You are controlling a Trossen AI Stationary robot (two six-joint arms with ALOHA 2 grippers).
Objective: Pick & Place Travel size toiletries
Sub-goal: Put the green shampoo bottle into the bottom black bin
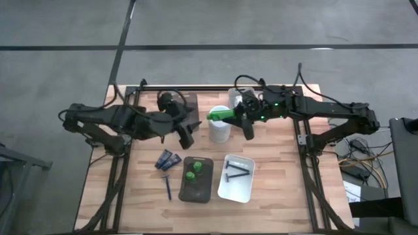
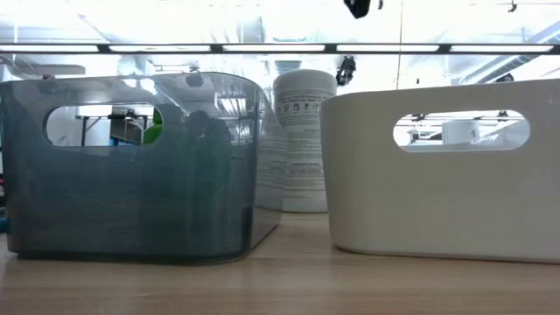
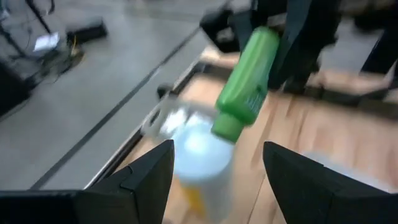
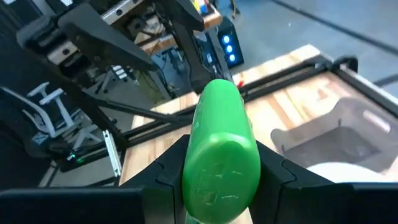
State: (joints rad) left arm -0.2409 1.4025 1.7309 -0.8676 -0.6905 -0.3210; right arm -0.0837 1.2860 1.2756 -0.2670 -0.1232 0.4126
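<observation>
Next, my left gripper grabs the bright green bottle by its end with the cap [image 1: 213, 117] to put it with the other bottles in the dark grey tray [image 1: 196, 190].
My right gripper [image 1: 243, 117] is shut on a bright green bottle [image 1: 222, 116], raised just above the tall white cylinder [image 1: 219, 129]. My left gripper [image 1: 185, 136] stands open to the cylinder's left, nothing between its fingers [image 3: 149, 174]; its wrist view looks at the held bottle [image 3: 245, 81]. Two more green bottles [image 1: 194, 172] stand in the dark grey tray [image 1: 196, 190]. Two navy tubes [image 1: 168, 159] and a slim razor [image 1: 167, 188] lie on the table. Dark razors [image 1: 236, 171] lie in the white tray [image 1: 236, 189]. My right gripper pinches the green bottle's base end [image 4: 219, 163] between its two fingers, one on each side. The fingers come about level from the table's right and lie along the bottle. The bottle is lifted clear, and its cap end [image 3: 227, 127] points toward the table's left, tipped a little down over the cylinder.
A clear tray [image 1: 189, 103] stands at the table's far side, beside my right arm. In the low view the grey tray [image 2: 131, 175] and white tray [image 2: 446, 175] stand close in front, the cylinder [image 2: 304, 140] behind them. Bare wood lies along the near edge.
</observation>
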